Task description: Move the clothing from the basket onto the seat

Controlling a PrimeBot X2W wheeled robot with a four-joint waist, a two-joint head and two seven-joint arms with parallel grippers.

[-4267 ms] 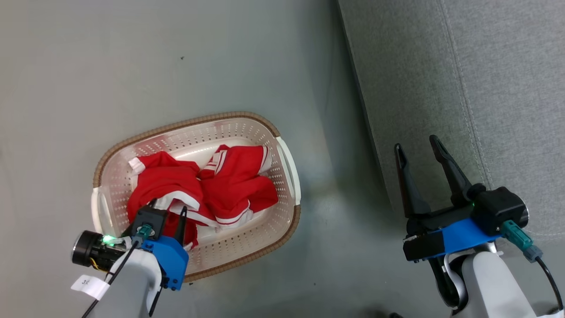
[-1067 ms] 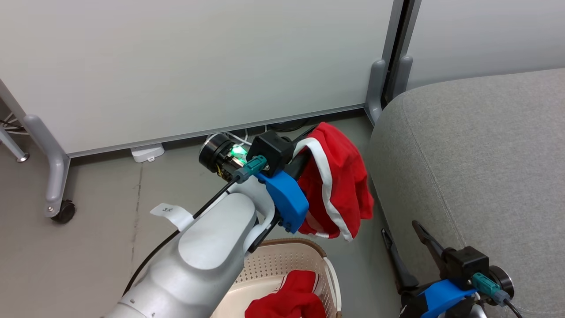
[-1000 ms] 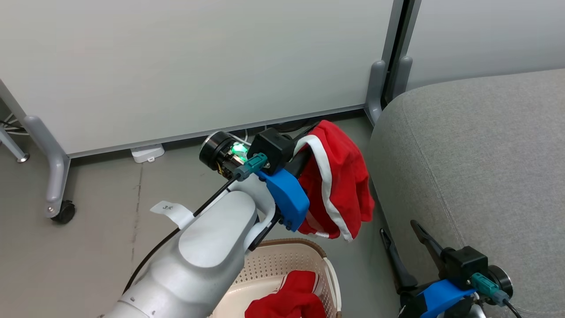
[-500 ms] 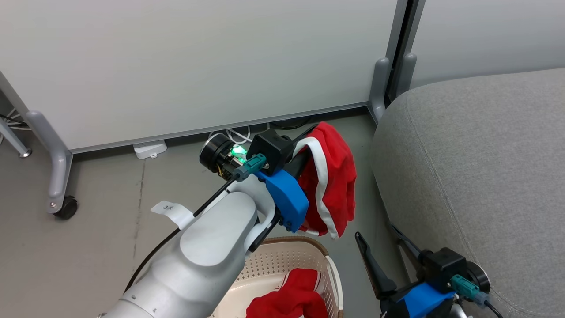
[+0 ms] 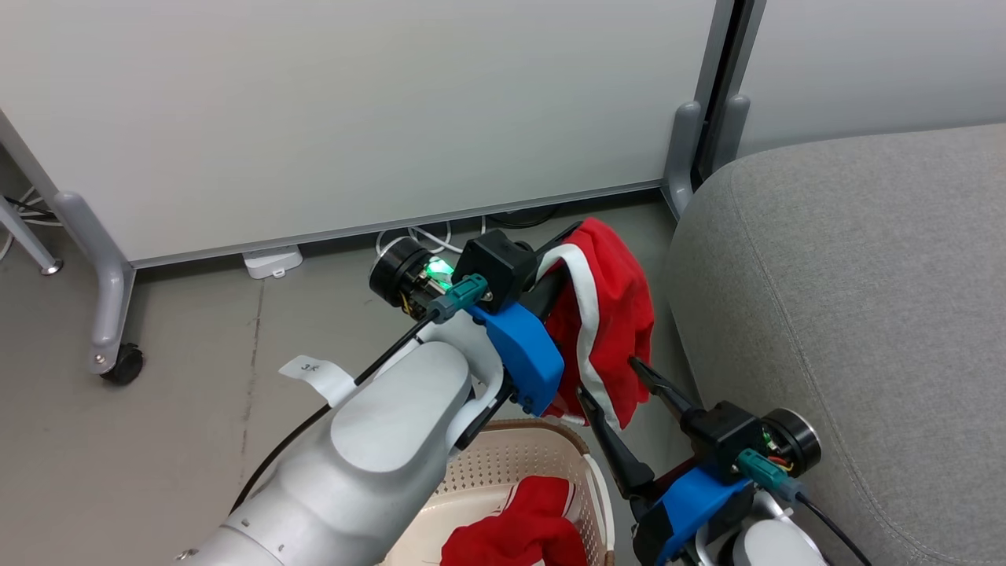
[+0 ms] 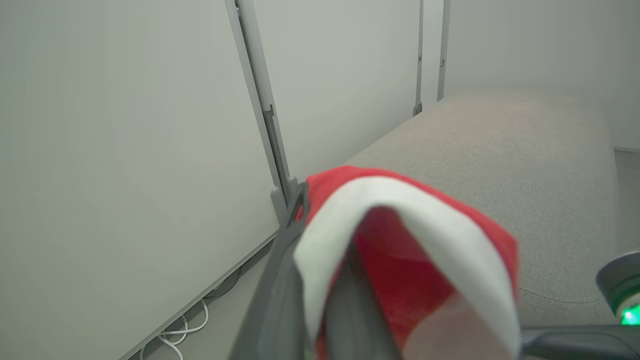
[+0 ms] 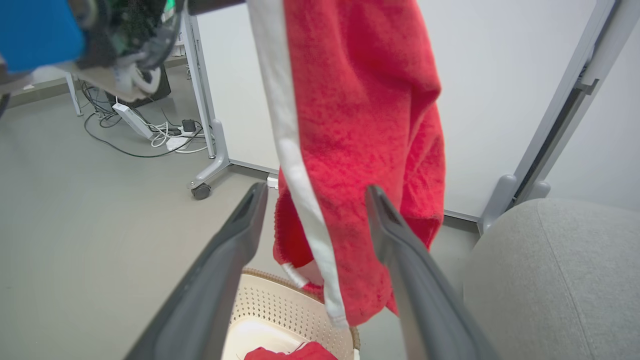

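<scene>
The held garment has its loose end (image 5: pixel 618 395) beside the white stripe. My right gripper needs to grab it there next, to lay the red garment on the seat (image 5: pixel 849 275).
My left gripper (image 5: pixel 562 255) is shut on one red garment (image 5: pixel 613 322) with white stripe trim, held up in the air beside the grey seat (image 5: pixel 849 275). The garment (image 6: pixel 400 250) drapes over the left fingers (image 6: pixel 280 280). It hangs down above the basket (image 5: pixel 550 440). My right gripper (image 5: pixel 609 377) is open, its two fingers standing either side of the garment's lower part (image 7: pixel 360 125); I cannot tell whether they touch it. A second red garment (image 5: pixel 511 527) lies in the cream basket (image 7: pixel 300 305) with the brown rim.
White partition panels stand behind, on grey legs with casters (image 5: pixel 110 314). Cables (image 5: pixel 424 236) and a white power strip (image 5: pixel 271 262) lie on the floor at their foot. The seat's rounded edge (image 7: pixel 550 275) is just right of the basket.
The left gripper has lifted one garment out of the basket. Over the last second the right gripper has swung left and up, bringing its open fingers around the hanging garment.
</scene>
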